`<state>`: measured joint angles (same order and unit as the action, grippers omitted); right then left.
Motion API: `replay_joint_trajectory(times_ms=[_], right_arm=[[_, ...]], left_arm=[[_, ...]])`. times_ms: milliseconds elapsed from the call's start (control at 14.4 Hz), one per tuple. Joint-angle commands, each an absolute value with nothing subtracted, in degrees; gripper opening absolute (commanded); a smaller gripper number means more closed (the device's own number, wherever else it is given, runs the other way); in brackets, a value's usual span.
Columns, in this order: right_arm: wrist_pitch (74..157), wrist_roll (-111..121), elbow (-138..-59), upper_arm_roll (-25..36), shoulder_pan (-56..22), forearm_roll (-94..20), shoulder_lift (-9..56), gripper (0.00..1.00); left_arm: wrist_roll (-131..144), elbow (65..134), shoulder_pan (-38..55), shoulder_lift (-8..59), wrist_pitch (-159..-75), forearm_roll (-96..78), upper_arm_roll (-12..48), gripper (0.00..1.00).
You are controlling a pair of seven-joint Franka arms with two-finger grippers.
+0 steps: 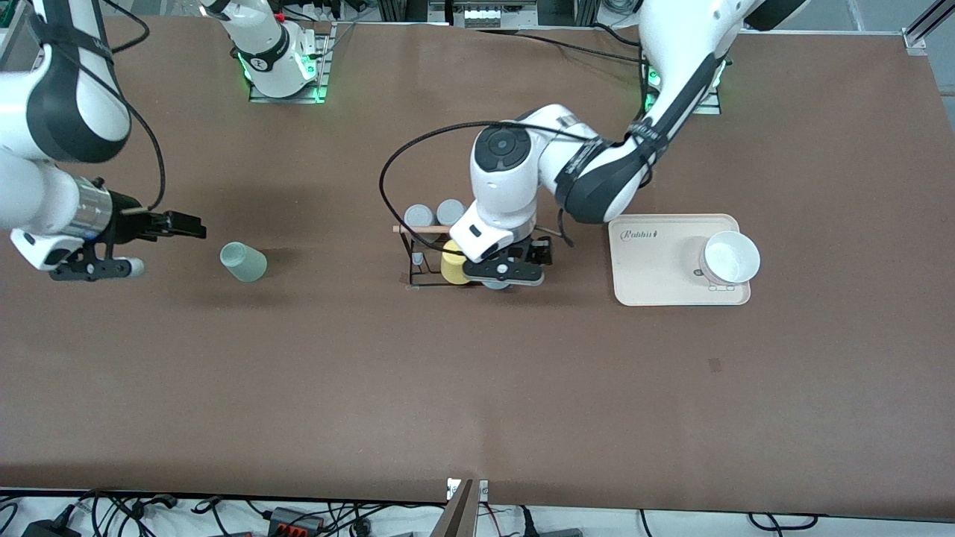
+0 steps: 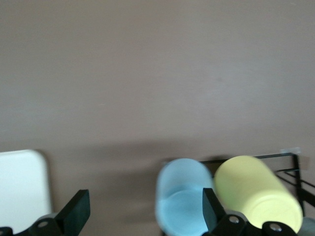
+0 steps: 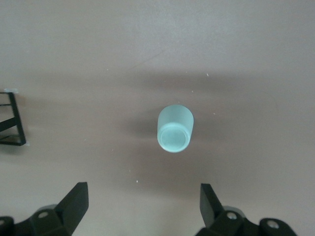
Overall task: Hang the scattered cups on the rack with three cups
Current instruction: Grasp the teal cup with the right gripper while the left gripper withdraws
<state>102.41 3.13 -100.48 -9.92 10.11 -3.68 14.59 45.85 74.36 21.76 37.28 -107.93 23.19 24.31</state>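
Observation:
My right gripper grips the mint green cup's closed end next, so the mint green cup's opening stays free to slip onto the rack.
The black wire rack stands mid-table with a wooden dowel across its top. Two grey cups show at its edge farther from the front camera, and a yellow cup at its nearer edge. My left gripper is over the rack's end and hides the light blue cup there. In the left wrist view the gripper is open; the light blue cup lies between its fingers, close to one, beside the yellow cup. The mint green cup stands on the table. My right gripper is open beside it; the right wrist view shows the cup ahead.
A beige tray with a white bowl lies toward the left arm's end of the table. The rack's wire frame shows at the edge of the left wrist view and the right wrist view.

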Motion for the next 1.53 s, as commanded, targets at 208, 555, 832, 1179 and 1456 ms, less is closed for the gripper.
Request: replay_joint_trajectory(times_ms=[208, 555, 832, 1179, 1456], right_arm=[[111.0, 2.9, -100.7, -9.9, 8.2, -1.5, 24.5, 1.00], [115.8, 2.7, -104.7, -9.4, 9.3, 0.4, 26.6, 1.00], [116.3, -1.7, -106.3, -9.4, 9.7, 0.4, 27.1, 1.00], [116.7, -1.7, -108.0, -9.3, 10.4, 0.4, 27.2, 1.00], [116.7, -1.7, -108.5, -9.3, 10.5, 0.4, 27.9, 1.00]], left_arm=[[33.4, 75.4, 14.9, 28.4, -92.7, 23.5, 25.1, 1.00], [16.8, 75.5, 4.2, 24.4, -89.2, 13.9, 25.0, 1.00], [4.1, 75.7, -2.7, 23.5, -88.3, 11.0, 25.2, 1.00], [3.4, 78.9, -5.8, 20.9, -87.9, 6.3, 25.1, 1.00], [-4.5, 83.8, -10.7, 15.2, -87.5, 5.7, 25.6, 1.00]])
